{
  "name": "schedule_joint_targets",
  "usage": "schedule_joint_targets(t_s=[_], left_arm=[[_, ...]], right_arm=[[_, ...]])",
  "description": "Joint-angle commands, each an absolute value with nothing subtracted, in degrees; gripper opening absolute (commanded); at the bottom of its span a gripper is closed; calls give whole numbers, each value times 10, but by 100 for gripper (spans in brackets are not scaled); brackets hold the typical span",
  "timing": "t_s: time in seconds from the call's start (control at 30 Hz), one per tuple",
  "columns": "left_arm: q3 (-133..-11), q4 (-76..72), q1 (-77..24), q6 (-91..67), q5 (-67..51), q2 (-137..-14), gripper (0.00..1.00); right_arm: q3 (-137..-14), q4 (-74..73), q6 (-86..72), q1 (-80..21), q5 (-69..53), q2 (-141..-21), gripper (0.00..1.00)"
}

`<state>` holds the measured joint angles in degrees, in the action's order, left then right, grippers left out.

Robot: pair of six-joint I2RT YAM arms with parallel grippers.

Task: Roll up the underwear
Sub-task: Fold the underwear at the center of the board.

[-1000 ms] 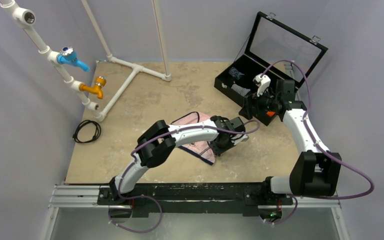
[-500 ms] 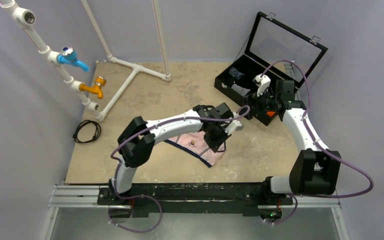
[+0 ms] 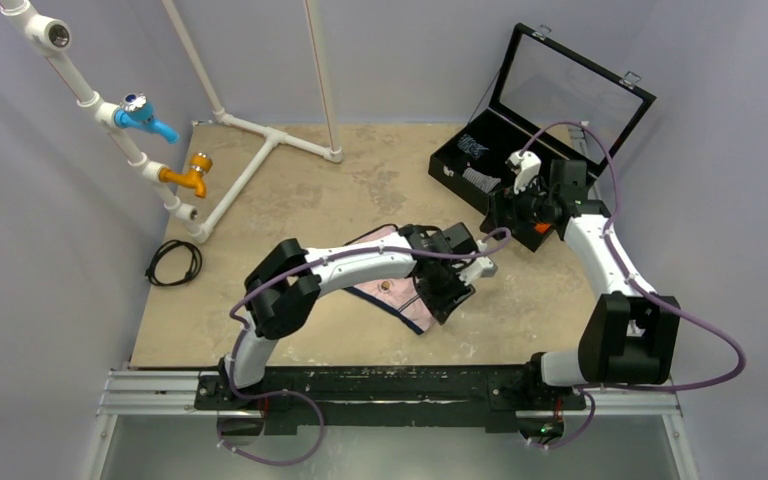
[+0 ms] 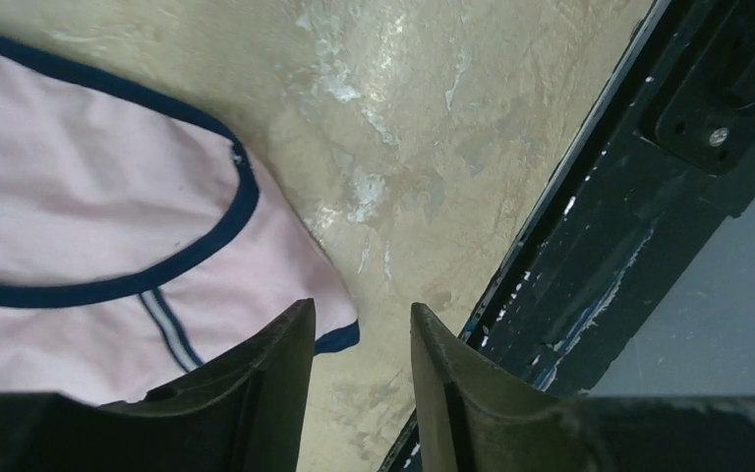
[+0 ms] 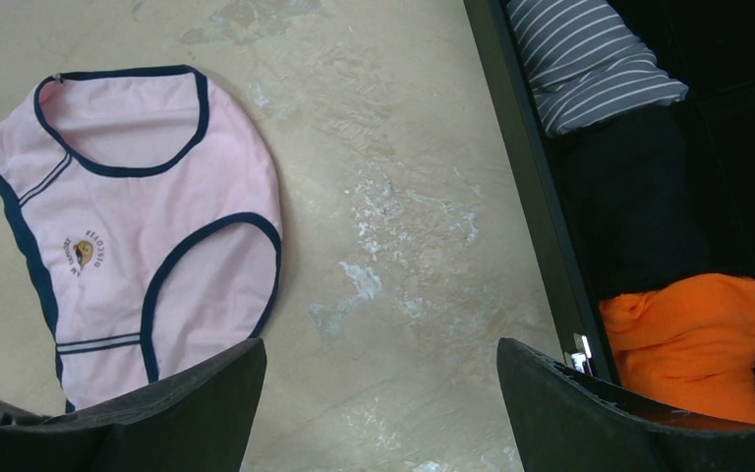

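The left gripper should next fold the box side of the underwear over for rolling, so it should grab the underwear on that side by its navy-trimmed corner nearest the black bar.
The underwear lies flat on the table, pale pink with navy trim, partly under my left arm. The right wrist view shows it whole, with a small logo. My left gripper hovers over its near right corner. In the left wrist view the gripper is open with a narrow gap and nothing in it, and the underwear's corner sits just beside the left finger. My right gripper is wide open and empty over bare table between the underwear and the box.
A black box with its lid up stands at the back right; it holds an orange rolled cloth and a grey-striped rolled cloth. A white pipe frame with taps stands at the back left. A black cable coil lies at left. A black rail edges the front.
My left gripper rose a little and shifted slightly sideways, staying near the underwear's near right corner. The right arm has barely moved.
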<state>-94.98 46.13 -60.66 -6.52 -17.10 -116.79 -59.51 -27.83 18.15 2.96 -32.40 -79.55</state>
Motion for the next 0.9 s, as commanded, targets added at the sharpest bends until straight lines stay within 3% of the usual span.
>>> schedule_joint_targets(t_s=[0.0, 0.4, 0.87], left_arm=[[-973, 467, -629, -79, -132, -1197, 42], [-1004, 480, -639, -68, -68, -1228, 49], [-1024, 484, -645, -55, -59, -1255, 45]], right_arm=[[-605, -274, 176, 34, -290, -804, 87], [-608, -282, 177, 38, -300, -809, 88], [-611, -289, 181, 40, -311, -815, 88]])
